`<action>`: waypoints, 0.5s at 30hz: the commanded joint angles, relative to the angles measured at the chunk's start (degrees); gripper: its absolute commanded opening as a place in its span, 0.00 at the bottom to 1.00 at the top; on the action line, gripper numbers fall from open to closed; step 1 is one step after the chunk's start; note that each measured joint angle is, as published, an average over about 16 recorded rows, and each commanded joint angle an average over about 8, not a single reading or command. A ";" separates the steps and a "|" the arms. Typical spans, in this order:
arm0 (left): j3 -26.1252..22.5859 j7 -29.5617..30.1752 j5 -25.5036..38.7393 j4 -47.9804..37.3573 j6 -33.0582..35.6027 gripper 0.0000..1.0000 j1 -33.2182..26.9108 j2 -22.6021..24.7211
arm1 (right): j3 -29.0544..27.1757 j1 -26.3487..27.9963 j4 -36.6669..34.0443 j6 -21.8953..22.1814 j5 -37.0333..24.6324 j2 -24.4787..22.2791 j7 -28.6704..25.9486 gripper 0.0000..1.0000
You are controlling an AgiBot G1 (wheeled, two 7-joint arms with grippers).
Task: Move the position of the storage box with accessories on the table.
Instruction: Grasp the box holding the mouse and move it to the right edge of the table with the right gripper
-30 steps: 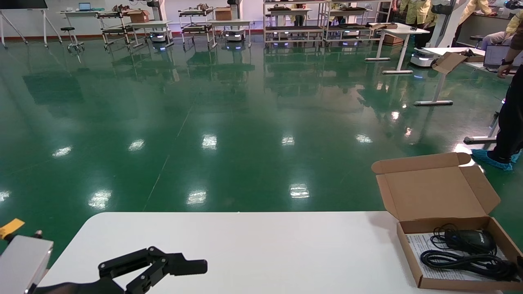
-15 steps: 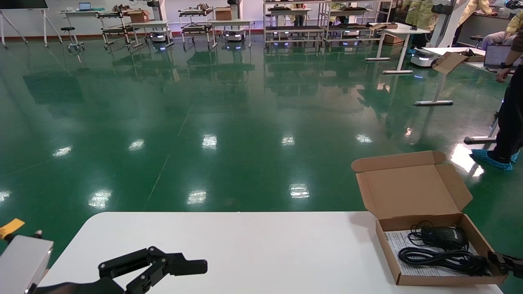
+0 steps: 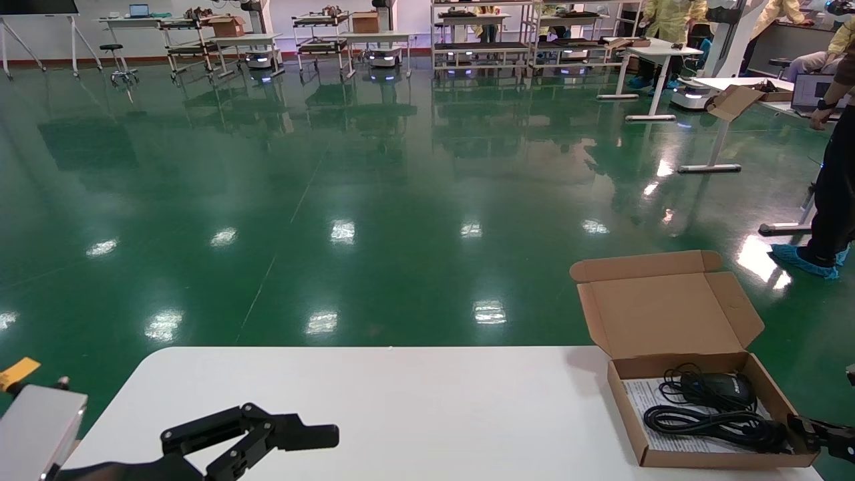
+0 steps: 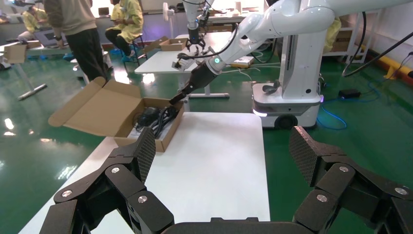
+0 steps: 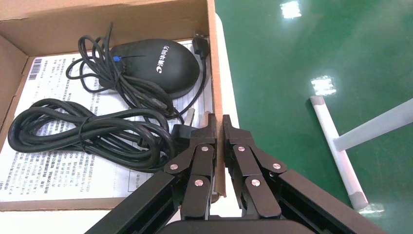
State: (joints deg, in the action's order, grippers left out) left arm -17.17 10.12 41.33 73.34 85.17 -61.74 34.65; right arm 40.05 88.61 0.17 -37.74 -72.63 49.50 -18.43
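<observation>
The storage box's bottom front edge [image 3: 705, 465] meets the white table, and my fingers are low at the storage box's side, so my right gripper should open its fingers.
The storage box [image 3: 695, 461] lies open at the right end of the white table [image 3: 401, 401], its lid [image 3: 668, 314] tilted back. Inside are the accessories: a coiled black cable [image 3: 715, 424], a black mouse [image 3: 718, 387] and a printed sheet [image 3: 638, 394]. My right gripper [image 3: 805, 433] is shut on the box's right side wall [image 5: 213, 73], one finger inside and one outside [image 5: 218, 122]. The cable [image 5: 87, 131], mouse [image 5: 156, 66] and sheet [image 5: 58, 170] lie just beside the inner finger. My left gripper [image 3: 267, 437] hovers open over the table's near left, far from the box [image 4: 122, 112].
The table's right edge [image 3: 811, 471] runs just beside the box. A person in dark clothes [image 3: 835, 194] stands on the green floor to the right. Other desks [image 3: 728, 100] and racks [image 3: 481, 40] stand far back. White tabletop [image 4: 219, 161] stretches between my left gripper [image 4: 224, 146] and the box.
The box has slid left along the table with my right gripper holding its side wall, most of it in the first half second. The left arm has not moved.
</observation>
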 commanded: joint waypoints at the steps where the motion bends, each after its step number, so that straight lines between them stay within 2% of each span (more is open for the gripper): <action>1: -0.01 0.00 0.00 0.00 0.00 1.00 0.00 0.00 | 0.00 -0.05 -0.03 0.13 0.00 -0.04 0.09 0.22; 6: -0.02 -0.01 -0.01 0.00 -0.01 1.00 0.00 -0.01 | 0.04 -0.25 -0.08 0.40 -0.06 -0.13 0.36 0.75; 8: -0.02 -0.01 -0.02 0.00 -0.01 1.00 -0.01 -0.01 | 0.06 -0.36 -0.10 0.50 -0.09 -0.13 0.47 0.91; 10: -0.03 -0.01 -0.02 0.00 -0.01 1.00 -0.01 -0.01 | 0.05 -0.49 -0.12 0.59 -0.08 -0.10 0.54 0.99; 15: -0.04 -0.02 -0.03 0.00 -0.02 1.00 -0.01 -0.02 | -0.08 -0.83 -0.13 0.70 0.11 0.13 0.60 1.00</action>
State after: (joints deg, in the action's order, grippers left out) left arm -17.22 10.10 41.30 73.34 85.15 -61.75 34.63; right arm 39.96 87.83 0.10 -37.05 -72.50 49.63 -17.80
